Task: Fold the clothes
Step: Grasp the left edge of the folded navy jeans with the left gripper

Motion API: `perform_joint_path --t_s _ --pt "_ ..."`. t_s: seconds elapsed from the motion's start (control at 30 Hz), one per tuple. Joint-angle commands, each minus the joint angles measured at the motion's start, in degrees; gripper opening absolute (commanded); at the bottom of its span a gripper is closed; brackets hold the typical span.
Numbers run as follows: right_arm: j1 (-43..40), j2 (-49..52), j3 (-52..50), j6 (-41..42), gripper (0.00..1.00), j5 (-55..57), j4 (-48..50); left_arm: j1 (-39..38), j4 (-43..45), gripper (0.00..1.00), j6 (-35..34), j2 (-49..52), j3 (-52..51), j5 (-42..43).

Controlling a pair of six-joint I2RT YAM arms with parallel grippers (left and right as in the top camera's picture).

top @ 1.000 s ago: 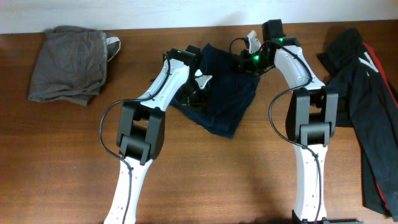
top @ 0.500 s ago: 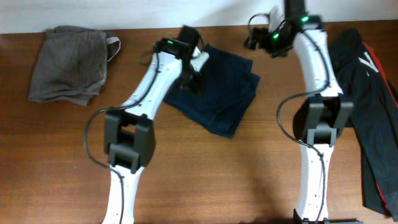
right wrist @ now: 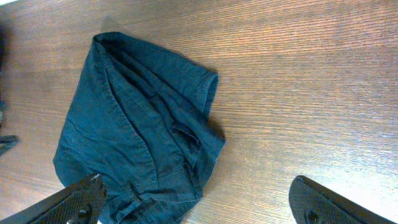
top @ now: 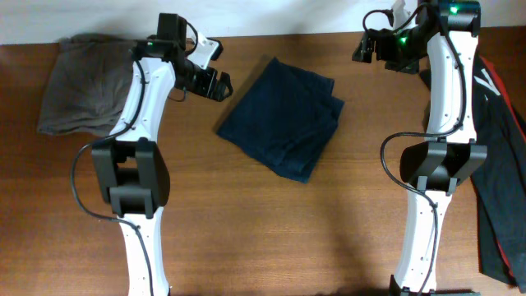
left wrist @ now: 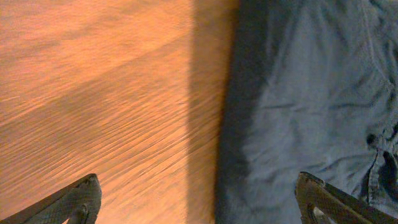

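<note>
The left gripper grabs the folded denim garment by its edge facing the grey garment (left wrist: 231,149) next, to lay it there still folded.
The clothes on hand are a dark navy denim garment (top: 283,115) lying folded flat in the middle of the table. My left gripper (top: 209,78) hovers just left of its back corner, open and empty. In the left wrist view the left gripper (left wrist: 199,208) straddles the denim's (left wrist: 311,106) left edge, one finger (left wrist: 79,199) over bare wood. My right gripper (top: 374,45) is raised at the back right, apart from the cloth and open. From the right wrist the whole folded denim (right wrist: 137,137) shows below the open right gripper (right wrist: 202,205).
A grey garment (top: 86,82) lies crumpled at the back left corner. A black garment with red trim (top: 493,140) stretches along the right edge. The wooden table (top: 271,230) is bare at the front between the two arm bases.
Both grippers opened and let go of the navy garment. The left arm drew back to the left, the right arm rose to the back right. The denim now lies flat.
</note>
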Motion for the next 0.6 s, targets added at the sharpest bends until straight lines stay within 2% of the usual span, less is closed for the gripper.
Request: perform_joint_path --t_s 0.0,0.2,0.57 --pt "0.33 -0.94 1.09 -1.01 0.99 0.52 -0.17 -1.57 1.18 0.99 5.07 4.87 0.00 7.96" --pt "0.26 -0.94 1.09 -1.05 0.99 0.52 -1.07 -3.21 2.95 0.99 5.20 7.30 0.00 12.96" --pt "0.26 -0.94 1.09 -1.07 0.99 0.55 -2.56 -6.47 1.84 0.99 5.18 10.97 0.00 13.14"
